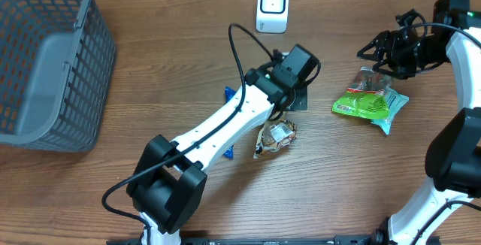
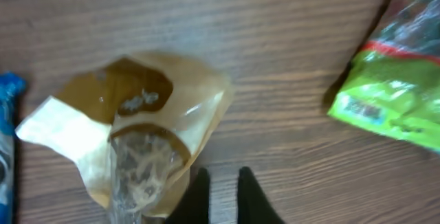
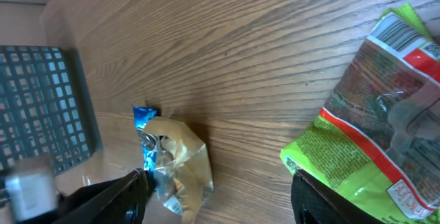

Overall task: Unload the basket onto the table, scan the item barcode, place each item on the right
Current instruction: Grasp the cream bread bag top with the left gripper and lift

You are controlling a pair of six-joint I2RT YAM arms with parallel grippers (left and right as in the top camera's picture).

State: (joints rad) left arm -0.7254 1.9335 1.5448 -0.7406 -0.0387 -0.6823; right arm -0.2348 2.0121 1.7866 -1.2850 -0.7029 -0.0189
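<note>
My left gripper picks up the brown snack packet [image 1: 274, 137] by its crumpled middle next, since the white label stays uncovered there for scanning the barcode.
A white barcode scanner [image 1: 271, 7] stands at the back of the table. A crumpled brown snack packet [image 1: 274, 137] [image 2: 137, 128] [image 3: 180, 165] lies mid-table, a blue wrapper [image 1: 229, 95] [image 3: 144, 117] beside it. A green snack bag [image 1: 370, 102] [image 2: 395, 93] [image 3: 385, 114] lies to the right. My left gripper [image 1: 298, 98] [image 2: 223, 186] sits just right of the brown packet, fingers almost together, only bare table in the slim gap. My right gripper [image 1: 376, 53] [image 3: 220, 196] hangs over the green bag's far end, jaws wide apart, holding nothing.
A grey mesh basket [image 1: 45, 57] [image 3: 41, 107] fills the far left of the table. The left arm's white links stretch from the front edge to mid-table, with a black cable looping above. The right arm comes in from the right edge.
</note>
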